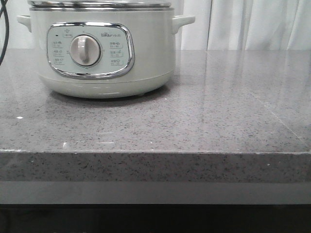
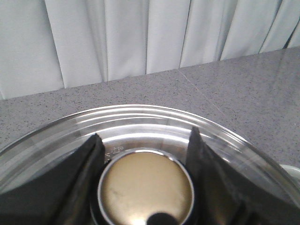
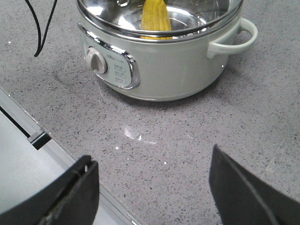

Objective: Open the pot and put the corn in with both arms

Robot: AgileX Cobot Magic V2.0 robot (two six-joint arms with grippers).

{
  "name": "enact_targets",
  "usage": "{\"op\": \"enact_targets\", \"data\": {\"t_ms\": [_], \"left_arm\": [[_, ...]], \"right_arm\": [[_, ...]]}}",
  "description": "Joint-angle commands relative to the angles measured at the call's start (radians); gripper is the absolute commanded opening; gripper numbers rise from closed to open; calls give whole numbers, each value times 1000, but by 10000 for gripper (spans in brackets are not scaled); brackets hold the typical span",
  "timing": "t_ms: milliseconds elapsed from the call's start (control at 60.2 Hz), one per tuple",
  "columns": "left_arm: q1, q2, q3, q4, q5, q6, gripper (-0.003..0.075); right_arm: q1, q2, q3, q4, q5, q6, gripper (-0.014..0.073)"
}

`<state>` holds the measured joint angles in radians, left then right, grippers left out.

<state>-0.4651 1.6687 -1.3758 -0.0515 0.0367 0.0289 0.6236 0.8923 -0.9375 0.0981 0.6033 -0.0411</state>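
The lid's lower edge (image 1: 99, 4) is still a little above the pot's rim (image 1: 100, 8), so my left gripper needs to lower it the rest of the way before it opens.
The pale-green pot (image 1: 107, 58) stands at the back left of the grey counter; it also shows in the right wrist view (image 3: 178, 65). The yellow corn (image 3: 156, 18) lies inside it, seen under the glass lid. In the left wrist view my left gripper (image 2: 146, 136) is shut on the lid's round gold knob (image 2: 146, 187), with the glass lid (image 2: 140, 123) spreading beneath the fingers. I cannot tell whether the lid rests fully on the rim. My right gripper (image 3: 152, 157) is open and empty above the counter in front of the pot. Neither gripper shows in the front view.
A black cable (image 3: 40, 28) hangs to the pot's left, also at the front view's left edge (image 1: 2, 29). The counter's front edge (image 1: 155, 153) runs across; a pale ledge (image 3: 18, 159) lies below it. White curtains (image 1: 243, 24) hang behind.
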Motion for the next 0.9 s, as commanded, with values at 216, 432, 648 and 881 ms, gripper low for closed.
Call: {"op": "enact_targets", "data": {"t_ms": [216, 432, 648, 881], "left_arm": [[-1, -63, -44, -13, -53, -5, 176], [-1, -76, -44, -13, -27, -5, 176], [-8, -76, -44, -13, -18, -5, 178], [-8, -76, -44, -13, -20, -5, 353]], "right_arm": [[-8, -7, -25, -3, -62, -4, 521], [-8, -7, -25, -3, -62, -4, 521], [-8, -7, -25, -3, -62, -4, 521], [-8, -7, -25, -3, -62, -4, 521]]}}
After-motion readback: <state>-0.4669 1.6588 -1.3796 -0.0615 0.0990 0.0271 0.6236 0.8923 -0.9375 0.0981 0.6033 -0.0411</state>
